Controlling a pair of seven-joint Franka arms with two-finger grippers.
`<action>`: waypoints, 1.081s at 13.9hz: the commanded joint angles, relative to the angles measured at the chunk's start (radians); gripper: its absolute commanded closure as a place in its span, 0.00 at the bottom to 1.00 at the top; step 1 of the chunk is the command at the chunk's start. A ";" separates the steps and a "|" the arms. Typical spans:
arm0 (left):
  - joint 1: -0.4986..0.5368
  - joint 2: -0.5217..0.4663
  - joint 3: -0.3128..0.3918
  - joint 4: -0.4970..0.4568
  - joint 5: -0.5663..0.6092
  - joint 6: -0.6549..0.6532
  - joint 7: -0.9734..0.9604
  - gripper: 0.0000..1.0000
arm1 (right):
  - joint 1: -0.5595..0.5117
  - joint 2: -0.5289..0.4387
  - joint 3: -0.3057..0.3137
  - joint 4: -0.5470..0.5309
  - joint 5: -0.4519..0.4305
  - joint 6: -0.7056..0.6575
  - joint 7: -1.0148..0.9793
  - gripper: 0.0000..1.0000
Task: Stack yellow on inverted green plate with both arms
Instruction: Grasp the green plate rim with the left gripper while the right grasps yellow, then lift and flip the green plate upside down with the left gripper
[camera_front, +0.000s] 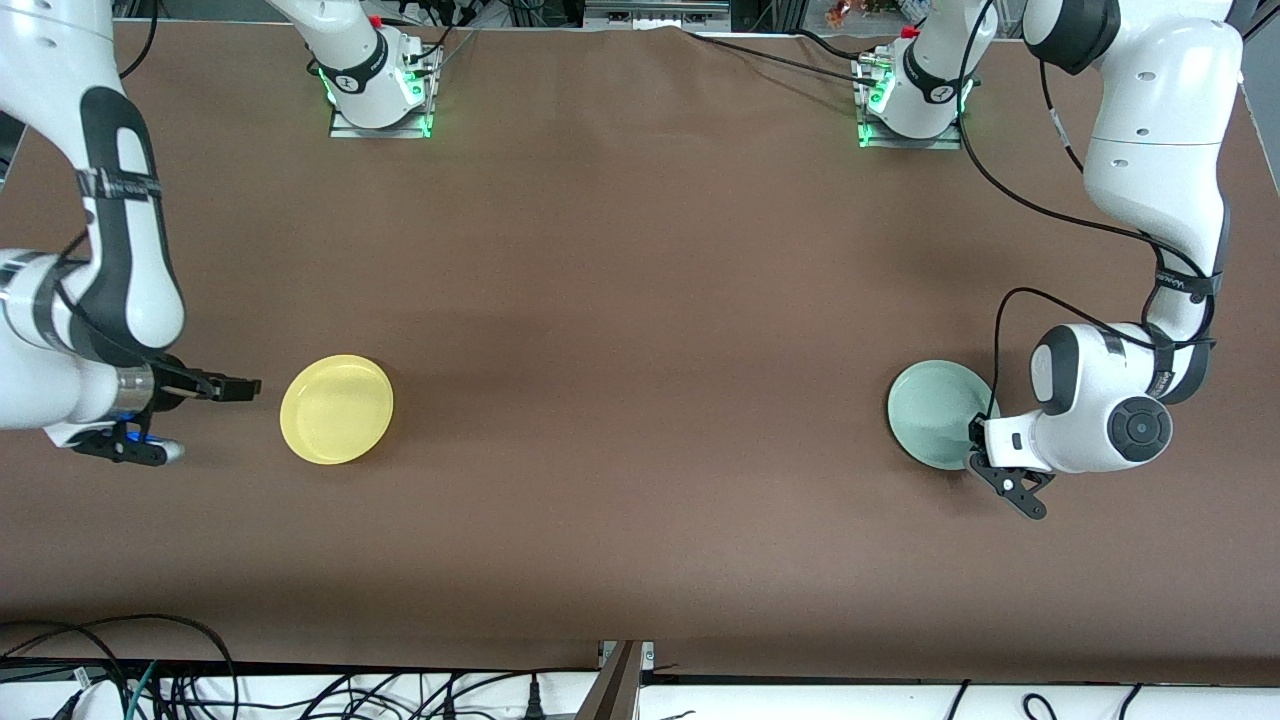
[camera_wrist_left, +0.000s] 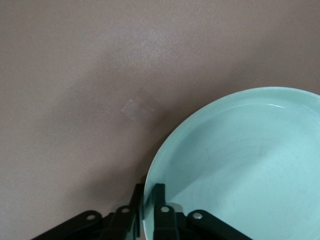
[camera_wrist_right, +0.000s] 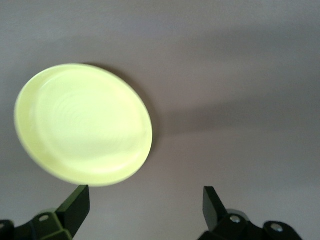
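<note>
The yellow plate is wider than the gap between my open fingers, so my right gripper will grab the plate by its thin raised rim (camera_front: 284, 415) (camera_wrist_right: 150, 142) next.
The yellow plate (camera_front: 336, 409) lies rim up on the brown table toward the right arm's end, and it also shows in the right wrist view (camera_wrist_right: 82, 122). My right gripper (camera_front: 240, 387) stands open just beside it, well above the table, with nothing between its fingers (camera_wrist_right: 75, 205). The pale green plate (camera_front: 935, 410) lies hollow side up toward the left arm's end. My left gripper (camera_front: 975, 435) is shut on its rim, one finger (camera_wrist_left: 159, 195) inside the plate (camera_wrist_left: 240, 165) and the other outside.
The two arm bases (camera_front: 380, 90) (camera_front: 910, 100) stand at the table's edge farthest from the front camera. Cables (camera_front: 150, 680) lie along the edge nearest that camera. A small patch of clear tape (camera_wrist_left: 137, 107) sits on the table near the green plate.
</note>
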 joint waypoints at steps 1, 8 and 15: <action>-0.002 -0.013 -0.007 0.031 -0.010 -0.013 0.028 1.00 | -0.013 0.031 0.007 -0.035 0.043 0.087 0.021 0.00; -0.149 -0.202 -0.009 0.031 0.192 -0.039 0.005 1.00 | -0.011 0.077 0.010 -0.161 0.128 0.340 0.006 0.00; -0.454 -0.264 -0.007 0.106 0.540 -0.301 -0.273 1.00 | -0.011 0.076 0.033 -0.239 0.131 0.431 0.006 0.00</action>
